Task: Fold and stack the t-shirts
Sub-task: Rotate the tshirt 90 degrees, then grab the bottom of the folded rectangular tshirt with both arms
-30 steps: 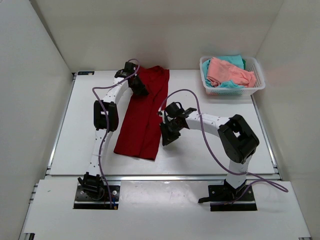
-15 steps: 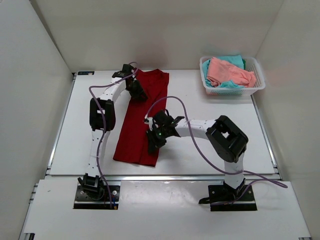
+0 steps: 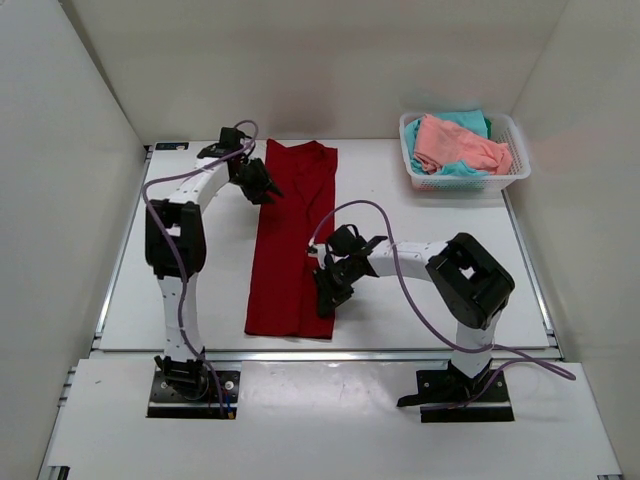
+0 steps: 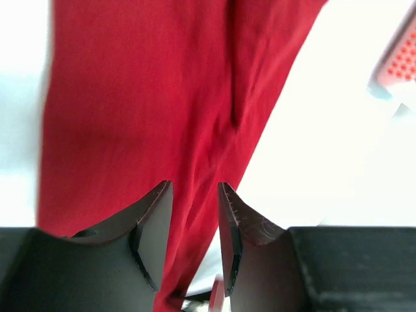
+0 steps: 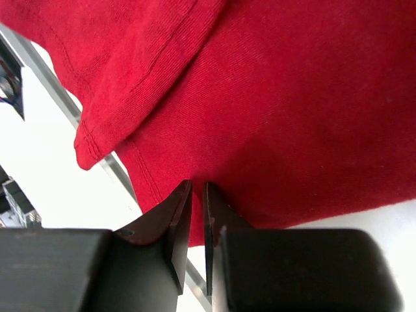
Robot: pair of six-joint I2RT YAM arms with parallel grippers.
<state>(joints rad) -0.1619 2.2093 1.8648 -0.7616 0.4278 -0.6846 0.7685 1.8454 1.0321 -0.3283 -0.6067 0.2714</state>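
Note:
The left gripper reaches and grabs the dark red t-shirt's loose front hem corner (image 3: pixel 250 331) next, opposite my right gripper. The t-shirt's hem end then folds evenly outward, away from my base.
The dark red t-shirt (image 3: pixel 295 240) lies on the white table as a long narrow folded strip running from back to front. My left gripper (image 3: pixel 264 188) sits at the strip's back left edge; in the left wrist view its jaws (image 4: pixel 194 185) stand apart over the red cloth (image 4: pixel 162 97). My right gripper (image 3: pixel 325 300) is at the strip's front right edge, and in the right wrist view (image 5: pixel 197 184) it is nearly shut, with a small gap between its jaws, at the red cloth (image 5: pixel 273 130). The salmon pink t-shirt (image 3: pixel 455 145) and the teal t-shirt (image 3: pixel 468 120) lie crumpled in the basket.
The white mesh basket (image 3: pixel 515 175) stands at the back right corner. White walls close in the table on three sides. The table's front metal rail (image 3: pixel 330 352) runs just beyond the shirt's front end and shows in the right wrist view (image 5: pixel 120 170).
The right gripper moved right and toward the front with the shirt's lower end, straightening the strip. The left gripper moved left from on top of the shirt to its left edge.

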